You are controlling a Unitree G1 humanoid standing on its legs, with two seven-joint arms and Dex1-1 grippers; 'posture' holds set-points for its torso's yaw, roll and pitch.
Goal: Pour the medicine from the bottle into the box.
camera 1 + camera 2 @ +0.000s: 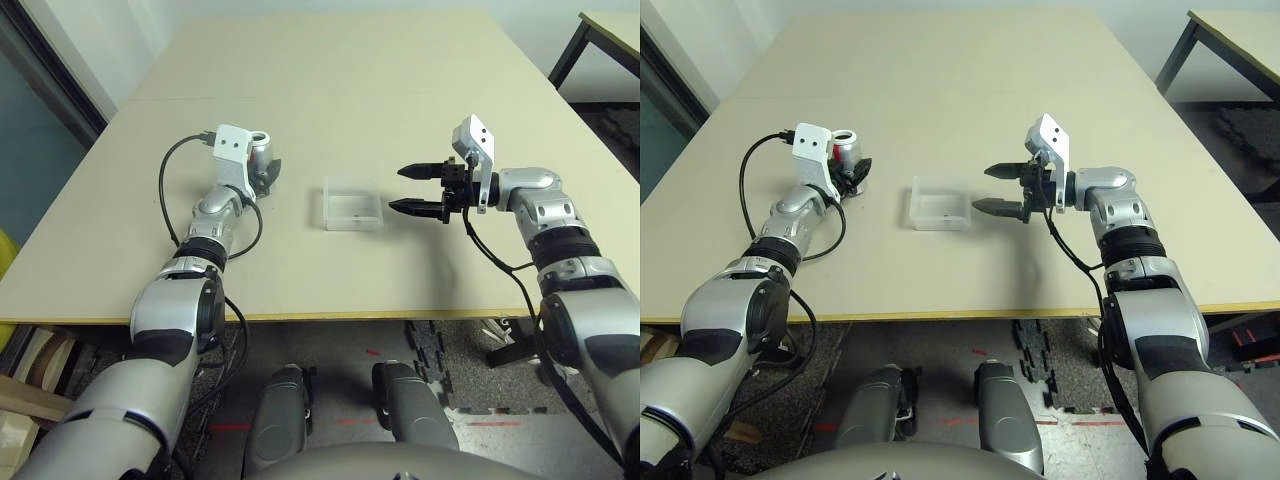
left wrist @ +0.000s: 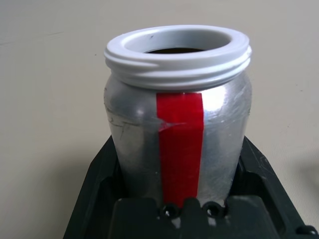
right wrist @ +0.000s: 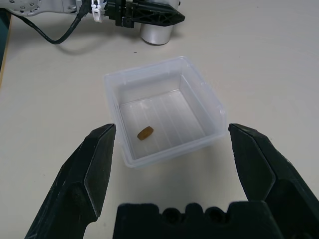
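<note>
The silver bottle [image 2: 178,134] stands upright with its base on the beige tabletop, so it is now time for my left gripper to release the bottle.
The bottle [image 2: 179,129], silver with a red strip and a wide white uncapped mouth, stands upright on the left side of the table [image 1: 330,90]. My left gripper [image 1: 262,172] is shut on the bottle's lower body. The clear plastic box [image 3: 149,82] sits near the table's middle, to the right of the bottle [image 1: 262,153]. On the box's floor lies the medicine [image 3: 145,133], a small brown pellet. My right gripper [image 1: 398,190] hovers open just right of the box [image 1: 352,224], its fingers [image 3: 94,164] spread about as wide as the box and touching nothing.
A black cable [image 1: 165,190] loops beside my left forearm. A second table [image 1: 612,30] stands at the far right. The table's front edge [image 1: 300,316] runs just below both forearms, with dark floor mats [image 1: 430,350] beyond it.
</note>
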